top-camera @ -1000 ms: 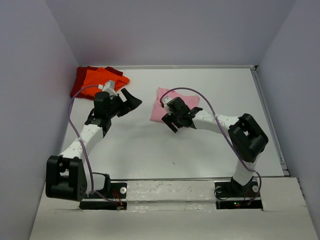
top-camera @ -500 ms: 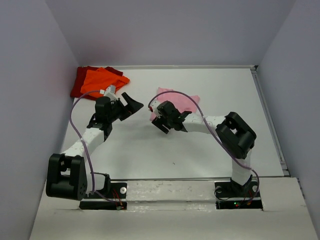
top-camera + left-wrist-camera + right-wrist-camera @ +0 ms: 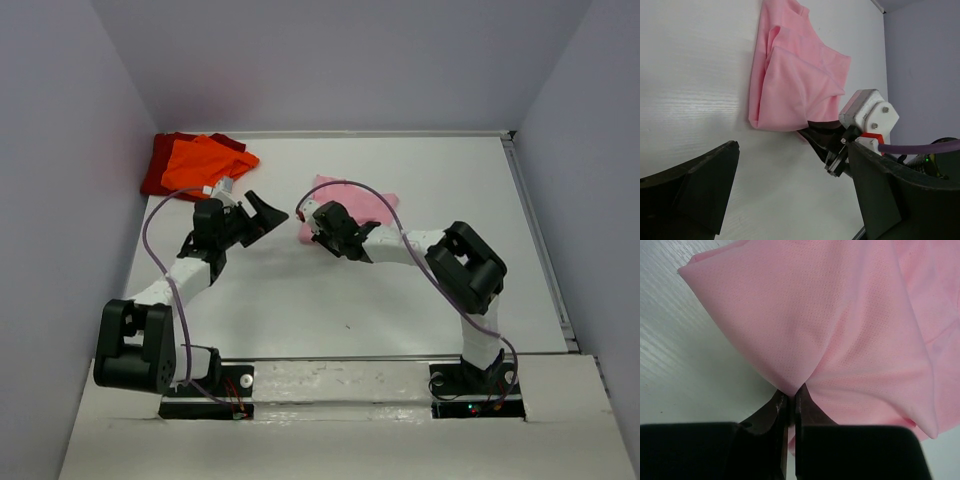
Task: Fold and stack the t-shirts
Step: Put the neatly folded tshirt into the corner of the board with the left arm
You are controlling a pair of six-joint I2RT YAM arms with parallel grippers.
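I will stack the pink t-shirt on top of the other one, so I will next grab the pink t-shirt with my left gripper by its folded edge that faces the orange t-shirt (image 3: 205, 160).
The light pink t-shirt (image 3: 355, 203) lies bunched and partly folded at mid table. My right gripper (image 3: 310, 224) is at its near left edge, shut on a pinched fold of the pink cloth (image 3: 840, 315); the jaws (image 3: 790, 396) meet with fabric between them. My left gripper (image 3: 262, 212) stands wide open just left of the shirt, holding nothing. In the left wrist view its fingers (image 3: 695, 190) frame bare table, with the pink t-shirt (image 3: 795, 75) and the right gripper (image 3: 822, 137) ahead. The bright orange t-shirt (image 3: 205, 160) lies on the dark red one (image 3: 158, 168) at the far left corner.
Grey walls close in the white table (image 3: 420, 290) on the left, back and right. A purple cable (image 3: 150, 230) loops off each arm. The arm bases (image 3: 205, 385) sit on the near rail.
My right gripper has slid left to the pink t-shirt's near left edge and shut on a fold of it. The left arm has shifted slightly, still open.
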